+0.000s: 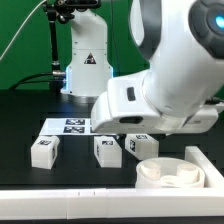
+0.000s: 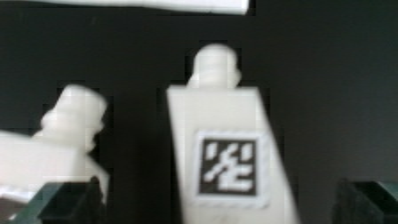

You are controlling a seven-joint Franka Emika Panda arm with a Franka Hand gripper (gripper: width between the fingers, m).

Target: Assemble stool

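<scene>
I will next grab the white leg by its plain end (image 2: 235,172), away from the peg, so its peg stays free to go into the round seat.
In the wrist view a white blocky leg (image 2: 222,150) with a black-and-white tag lies on the black table, with a peg on one end. My gripper (image 2: 214,205) is open and empty. Its dark fingertips (image 2: 50,205) stand either side of this leg's tagged end, apart from it. A second leg (image 2: 63,130) lies beside it. In the exterior view three legs stand in a row (image 1: 44,150), (image 1: 107,150), (image 1: 138,145). The round ring-shaped seat (image 1: 170,172) lies at the front right. The arm's white hand (image 1: 125,100) hangs over the right leg and hides the fingers.
The marker board (image 1: 70,125) lies flat behind the legs; its edge shows in the wrist view (image 2: 160,6). White border rails run along the front (image 1: 60,192) and the exterior view's right (image 1: 200,160). A white robot base (image 1: 85,60) stands at the back.
</scene>
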